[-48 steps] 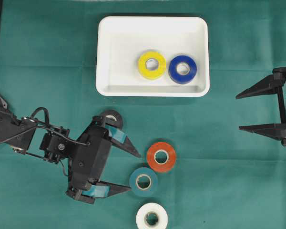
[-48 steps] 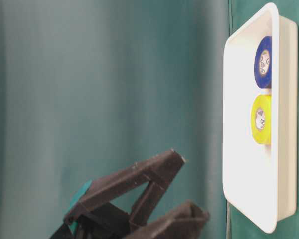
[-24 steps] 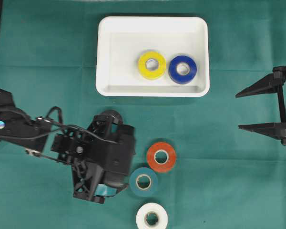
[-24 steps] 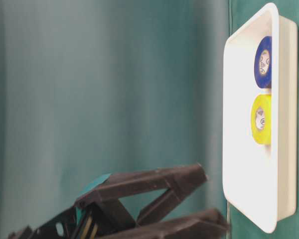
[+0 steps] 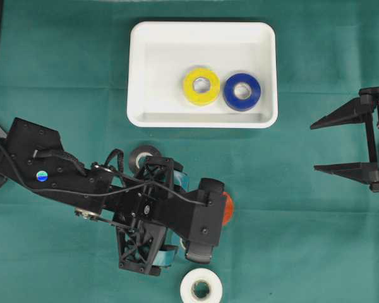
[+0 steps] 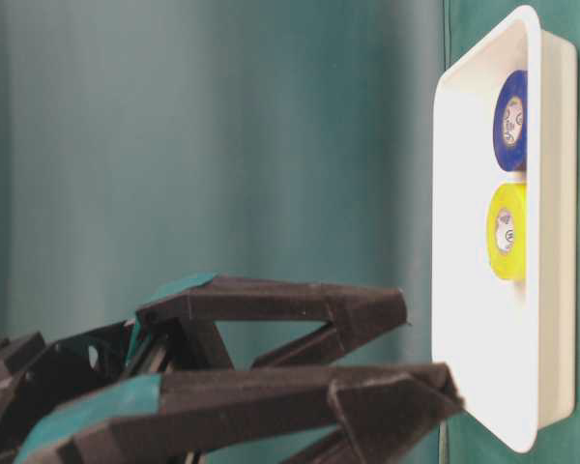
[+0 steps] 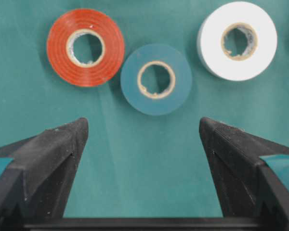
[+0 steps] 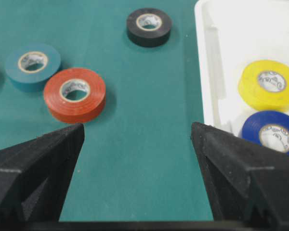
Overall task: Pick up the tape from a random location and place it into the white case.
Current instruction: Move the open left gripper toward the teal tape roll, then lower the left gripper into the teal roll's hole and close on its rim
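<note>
Next, my left gripper pinches the teal tape roll by its ring's side (image 7: 132, 91) through the roll's open hole. Orange and white tapes crowd the teal roll on both sides.
The white case (image 5: 134, 76) lies at the back of the green cloth with a yellow tape (image 5: 201, 86) and a blue tape (image 5: 242, 91) flat inside it. My left gripper (image 7: 143, 126) hangs open and empty above the cloth. Just beyond its fingertips lies a teal tape (image 7: 156, 79), between an orange tape (image 7: 85, 47) and a white tape (image 7: 237, 40). From overhead the left arm (image 5: 82, 183) hides the teal roll and most of the orange one (image 5: 227, 209). My right gripper (image 5: 314, 146) stands open and empty at the right edge, away from every roll.
A black tape (image 5: 141, 156) lies just behind the left wrist, partly covered by it. The white tape (image 5: 201, 289) sits near the front edge. The case's front rim (image 8: 204, 72) is close to the right gripper's line of sight.
The left arm has swung right and tipped its gripper downward, now covering the teal tape and most of the orange one from overhead. The right arm has stayed put.
</note>
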Robot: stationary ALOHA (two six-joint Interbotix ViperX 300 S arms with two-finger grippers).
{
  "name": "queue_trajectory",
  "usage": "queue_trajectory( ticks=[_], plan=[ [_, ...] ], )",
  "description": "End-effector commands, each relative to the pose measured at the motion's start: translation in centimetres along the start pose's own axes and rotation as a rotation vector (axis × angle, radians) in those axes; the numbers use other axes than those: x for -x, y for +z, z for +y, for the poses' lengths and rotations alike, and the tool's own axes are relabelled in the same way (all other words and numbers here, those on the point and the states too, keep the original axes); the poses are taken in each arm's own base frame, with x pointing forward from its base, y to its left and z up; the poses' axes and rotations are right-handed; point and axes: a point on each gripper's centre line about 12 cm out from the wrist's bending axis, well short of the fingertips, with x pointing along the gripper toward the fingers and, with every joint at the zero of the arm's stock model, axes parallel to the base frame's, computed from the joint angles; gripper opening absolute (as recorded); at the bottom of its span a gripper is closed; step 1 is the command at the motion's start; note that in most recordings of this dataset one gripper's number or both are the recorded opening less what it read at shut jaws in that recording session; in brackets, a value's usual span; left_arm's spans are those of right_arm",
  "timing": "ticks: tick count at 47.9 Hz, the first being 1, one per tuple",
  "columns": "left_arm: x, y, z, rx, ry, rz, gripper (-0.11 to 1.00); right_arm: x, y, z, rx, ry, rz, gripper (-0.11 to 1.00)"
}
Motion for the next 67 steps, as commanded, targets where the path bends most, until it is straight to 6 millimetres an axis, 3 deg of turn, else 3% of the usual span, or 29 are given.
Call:
queue_trajectory(
  ticks=[1,44,55,67],
  plan=[
    [1.3,0.9,0.1,0.001,0.001,-0.040,0.91,-0.2,1.1,0.2,0.002,0.005,-0.027,0.86],
    [1.0,1.0,0.2,0.023,0.001,-0.055,0.91,-0.5,1.2,0.2,0.001,0.002,-0.012,0.86],
    [0.0,1.0,0.2,0.025,0.000,-0.055,0.91,-0.5,1.3,0.2,0.001,0.001,-0.012,0.86],
    [-2.6,0.8,0.2,0.037,0.001,-0.031,0.91,-0.5,1.3,0.2,0.003,0.002,-0.013,0.86]
  ],
)
